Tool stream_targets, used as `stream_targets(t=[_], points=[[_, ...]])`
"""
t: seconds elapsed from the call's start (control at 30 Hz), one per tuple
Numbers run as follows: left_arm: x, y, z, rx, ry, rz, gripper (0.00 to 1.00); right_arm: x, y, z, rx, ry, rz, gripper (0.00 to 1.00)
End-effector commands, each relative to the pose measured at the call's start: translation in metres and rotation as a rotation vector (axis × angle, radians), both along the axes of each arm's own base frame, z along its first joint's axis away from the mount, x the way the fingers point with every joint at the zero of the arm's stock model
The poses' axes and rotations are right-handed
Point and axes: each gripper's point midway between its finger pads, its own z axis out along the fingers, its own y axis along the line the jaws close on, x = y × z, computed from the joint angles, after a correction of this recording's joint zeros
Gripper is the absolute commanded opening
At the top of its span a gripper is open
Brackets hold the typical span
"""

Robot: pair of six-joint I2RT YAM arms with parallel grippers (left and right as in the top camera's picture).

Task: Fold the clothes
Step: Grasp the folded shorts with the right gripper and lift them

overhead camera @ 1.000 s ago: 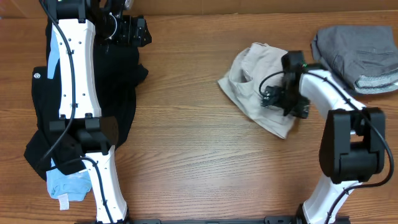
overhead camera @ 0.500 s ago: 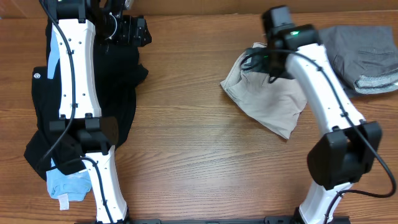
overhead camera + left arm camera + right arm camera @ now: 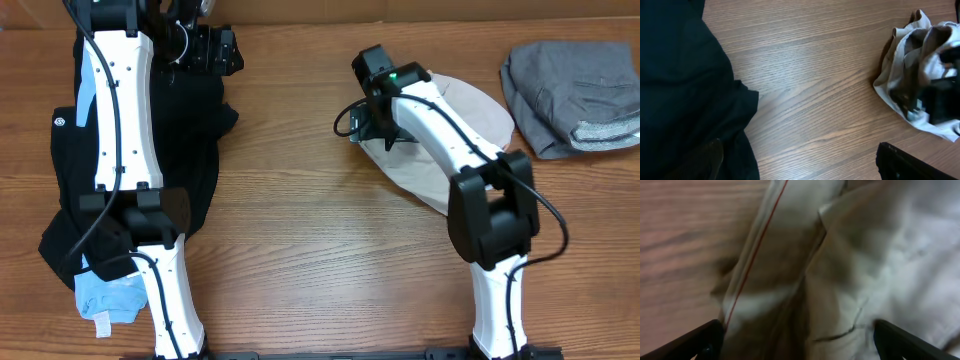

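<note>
My right gripper grabs the beige garment point(image 3: 470, 112) by its bunched edge facing the table's middle next, layers together, to lay it onto the folded grey garment.
A beige garment point(image 3: 470, 112) lies spread on the wooden table right of centre. It also shows in the left wrist view point(image 3: 910, 60) and fills the right wrist view point(image 3: 880, 240). My right gripper point(image 3: 367, 122) is at the garment's left edge, open, its fingers wide apart over the cloth point(image 3: 800, 347). My left gripper point(image 3: 215, 50) is open at the far left back, above the edge of a black garment point(image 3: 195, 150); its fingers straddle bare wood point(image 3: 805, 170). The black cloth also shows in the left wrist view point(image 3: 680, 85).
A folded grey garment point(image 3: 565, 85) lies at the back right corner. A light blue garment point(image 3: 110, 298) lies under the black pile at the front left. Bare wood point(image 3: 300, 230) spans the table's middle and front.
My right arm swung from the beige garment's right side across its top to its left edge. The garment now lies flatter and spread further right. The left arm has not moved.
</note>
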Motion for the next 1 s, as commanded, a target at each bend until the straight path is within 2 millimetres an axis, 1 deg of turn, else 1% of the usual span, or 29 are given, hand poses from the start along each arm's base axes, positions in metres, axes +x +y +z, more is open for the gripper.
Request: stream_targets(t=[0.0,0.1,0.2,0.5,0.73,0.77,0.87,0.9,0.97], points=[[-0.001,-0.001,0.007,0.014,-0.020,-0.005,1.00,0.012,0.002,-0.004,0.005,-0.054,-0.072,1.00],[-0.001,0.001,0.006,0.029,-0.018,0.001,1.00,0.021,0.016,-0.011,0.052,-0.079,-0.059,1.00],[-0.001,0.001,0.005,0.029,-0.016,0.001,1.00,0.025,0.022,-0.020,0.058,-0.086,-0.052,1.00],[-0.001,0.001,0.005,0.029,-0.016,0.001,1.00,0.012,0.015,-0.057,0.007,0.002,-0.052,1.00],[-0.001,0.001,0.005,0.029,-0.015,0.001,1.00,0.003,0.011,-0.075,-0.018,0.054,-0.052,1.00],[-0.001,0.001,0.005,0.029,-0.015,0.001,1.00,0.000,0.010,-0.078,-0.024,0.067,-0.052,0.94],[-0.001,0.001,0.005,0.028,-0.015,0.001,1.00,-0.009,0.006,-0.084,-0.044,0.110,-0.048,0.57],[-0.001,0.001,0.005,0.028,-0.015,0.001,1.00,-0.012,0.005,-0.085,-0.050,0.121,-0.048,0.48],[-0.001,0.001,0.005,0.028,-0.015,0.001,1.00,-0.016,0.003,-0.086,-0.059,0.140,-0.045,0.31]])
